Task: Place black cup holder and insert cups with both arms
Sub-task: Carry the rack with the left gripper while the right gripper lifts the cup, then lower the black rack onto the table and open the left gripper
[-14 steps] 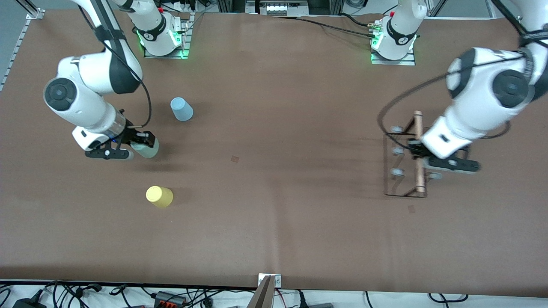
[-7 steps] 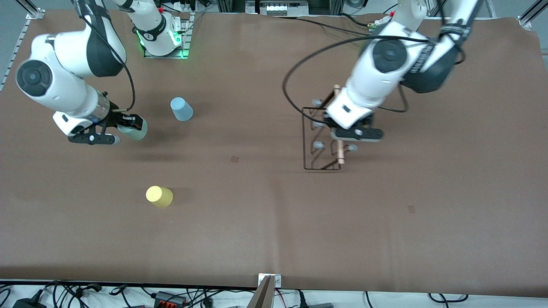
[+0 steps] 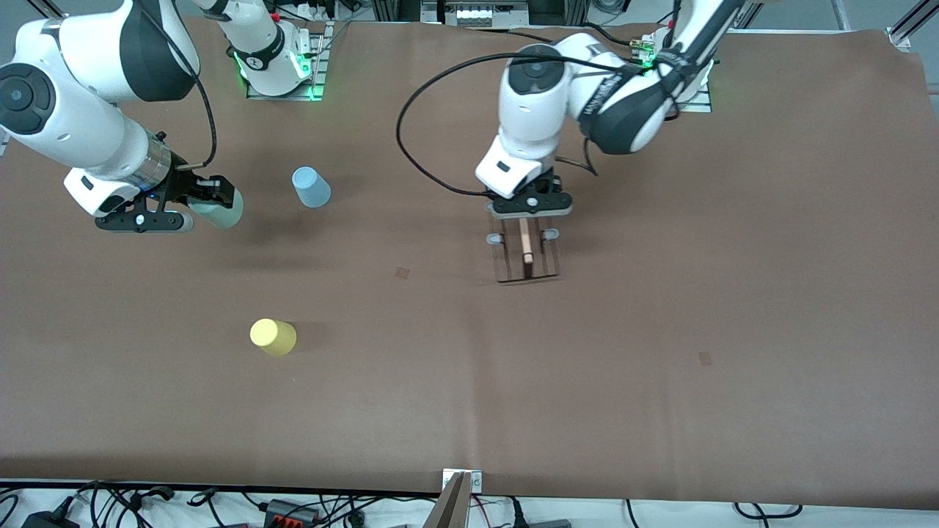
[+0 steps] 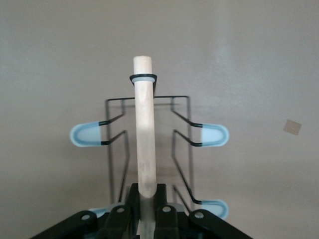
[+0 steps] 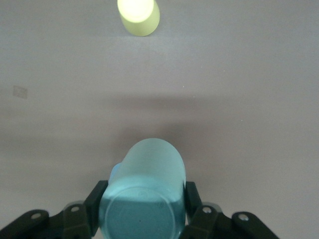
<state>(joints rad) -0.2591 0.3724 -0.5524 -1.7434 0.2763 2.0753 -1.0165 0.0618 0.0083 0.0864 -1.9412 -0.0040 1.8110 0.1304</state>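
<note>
The black cup holder would fall if my left gripper opened now, because its lower wire is still above the table, so I need to first move the holder about 7 cm across, toward my right gripper's side, and lower it about 5 cm.
My left gripper [image 3: 530, 213] is shut on the wooden rod handle [image 4: 144, 134] of the black cup holder [image 3: 525, 257] and holds it at the table's middle; whether the rack touches the table I cannot tell. Its blue-tipped pegs [image 4: 212, 135] stick out on both sides. My right gripper [image 3: 209, 198] is shut on the pale mint green cup [image 3: 218, 213], held upside down above the table at the right arm's end; it fills the lower middle of the right wrist view [image 5: 144, 191]. The light blue cup [image 3: 311, 187] and the yellow cup [image 3: 273, 336] stand upside down on the table.
The brown table mat [image 3: 660, 352] has small square marks [image 3: 402, 272]. The arm bases [image 3: 279, 66] stand along the edge farthest from the front camera. Cables lie past the edge nearest it.
My left arm has carried the cup holder from its own end of the table to the middle. My right gripper has lifted the mint green cup higher above the table.
</note>
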